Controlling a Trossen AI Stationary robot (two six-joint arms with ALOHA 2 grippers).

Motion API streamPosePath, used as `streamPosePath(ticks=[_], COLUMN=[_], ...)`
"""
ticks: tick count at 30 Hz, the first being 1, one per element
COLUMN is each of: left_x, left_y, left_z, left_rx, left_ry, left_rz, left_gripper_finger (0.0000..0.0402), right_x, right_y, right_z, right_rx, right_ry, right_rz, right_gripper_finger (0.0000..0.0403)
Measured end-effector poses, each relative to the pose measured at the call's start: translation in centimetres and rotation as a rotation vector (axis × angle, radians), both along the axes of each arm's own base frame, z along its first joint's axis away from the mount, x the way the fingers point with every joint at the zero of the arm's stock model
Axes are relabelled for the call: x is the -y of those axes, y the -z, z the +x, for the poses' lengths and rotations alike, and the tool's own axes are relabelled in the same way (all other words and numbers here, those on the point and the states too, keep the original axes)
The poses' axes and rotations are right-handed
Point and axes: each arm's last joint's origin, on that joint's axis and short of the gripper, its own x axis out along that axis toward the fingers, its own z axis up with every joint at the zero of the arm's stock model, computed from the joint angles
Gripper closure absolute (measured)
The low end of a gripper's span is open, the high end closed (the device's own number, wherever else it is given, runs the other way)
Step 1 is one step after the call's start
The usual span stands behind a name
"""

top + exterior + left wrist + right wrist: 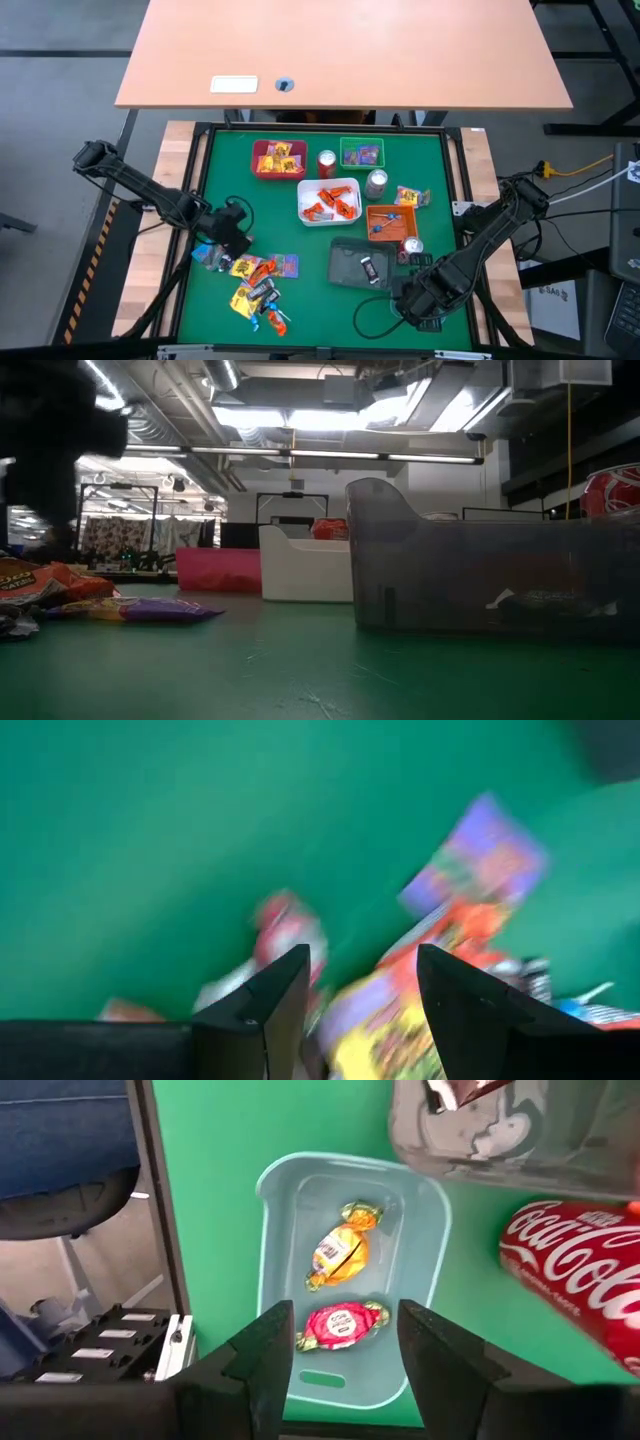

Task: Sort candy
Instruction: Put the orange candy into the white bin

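Observation:
The orange candy has to go into the white bin, where other orange candies already lie, so my left gripper will grab the candy next.
The candy pile [258, 285], mixed yellow, orange, purple and blue wrappers, lies on the green mat near its near-left corner. My left gripper [232, 238] hovers open at the pile's far-left end. In the left wrist view, blurred sweets [440, 920] show past the open fingers of the left gripper [365, 990]. My right gripper [340, 1350] is open over a pale blue tray [280, 1210] at the near-right corner. That tray holds a yellow sweet [338, 1252] and a red sweet [342, 1325]. In the high view the right gripper [425, 300] hides this tray.
Sorted trays stand mid-mat: red [278, 158], green [362, 153], white [330, 200], orange [392, 222] and grey [360, 262]. A red can [326, 163], a silver can [376, 182] and a second red can [580, 1270] stand among them. Loose yellow sweets [410, 196] lie near the right edge.

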Motion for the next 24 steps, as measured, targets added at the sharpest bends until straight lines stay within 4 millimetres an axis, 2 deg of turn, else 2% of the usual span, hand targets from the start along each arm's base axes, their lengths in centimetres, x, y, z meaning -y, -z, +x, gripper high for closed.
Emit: streamPosePath(ticks=[3,14,18,24], left_x=[-0.1,-0.4,-0.6,-0.9], left_y=[0.4,0.9,1.1,1.3], left_z=[-0.8,-2.2,-2.9,-2.7], left_rx=[-0.117,-0.323,-0.400,-0.354], left_ry=[-0.090,-0.369,-0.455,-0.548], left_rz=[-0.086,-0.249,-0.241,-0.184], left_gripper_finger=[0.0228,0.0228,0.0228,0.0228], right_x=[0.1,0.1,0.2,0.2], right_y=[0.0,0.0,0.0,0.0], right_z=[0.0,0.1,0.2,0.2], right_rx=[0.017,0.044,0.060,0.073], right_ry=[0.002,-0.042,-0.039,-0.037], right_rz=[-0.017,-0.040,-0.057,-0.071], right_gripper_finger=[0.0224,0.0224,0.0223,0.0223])
